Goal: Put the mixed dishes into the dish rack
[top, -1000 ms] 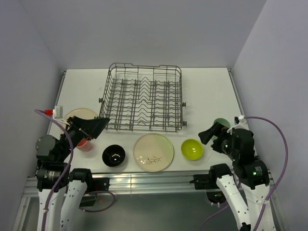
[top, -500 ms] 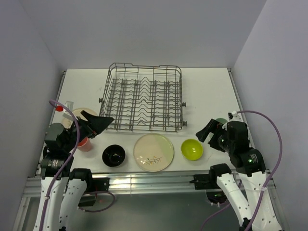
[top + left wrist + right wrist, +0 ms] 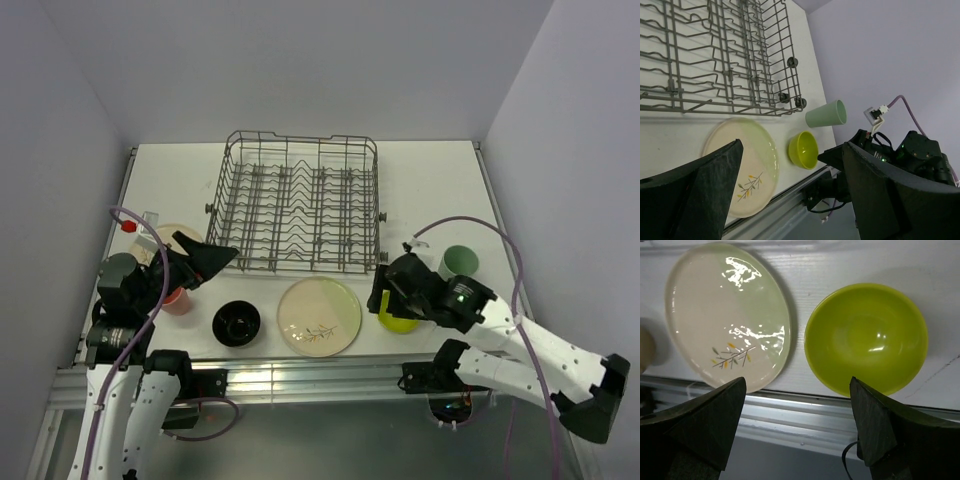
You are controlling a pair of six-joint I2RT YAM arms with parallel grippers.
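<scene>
My right gripper grips the lime-green bowl by its plate-side rim (image 3: 382, 319) next, since the opposite side stays free for my left gripper to take.
The grey wire dish rack (image 3: 300, 200) stands at the back centre with no dishes in it; it also shows in the left wrist view (image 3: 715, 55). Along the front lie the coral-pink cup (image 3: 177, 300), black bowl (image 3: 237, 322), large leaf-sprig plate (image 3: 320, 315) and lime-green bowl (image 3: 402, 322). The mint-green cup (image 3: 460, 262) stands at the right. The small cream plate (image 3: 160, 238) is partly hidden by my left arm. My left gripper (image 3: 205, 252) is open and empty, raised by the rack's front-left corner. My right gripper (image 3: 383, 292) is open and empty above the gap between plate (image 3: 727, 315) and bowl (image 3: 867, 337).
The metal rail (image 3: 300, 375) runs along the near table edge. Walls close in on the left, back and right. My right arm's cable (image 3: 500, 250) loops over the mint-green cup. Bare table lies between the rack and the right wall.
My right arm has swung left from the right edge and reached out, so its gripper now hangs over the lime-green bowl's left side. My left gripper has moved lower.
</scene>
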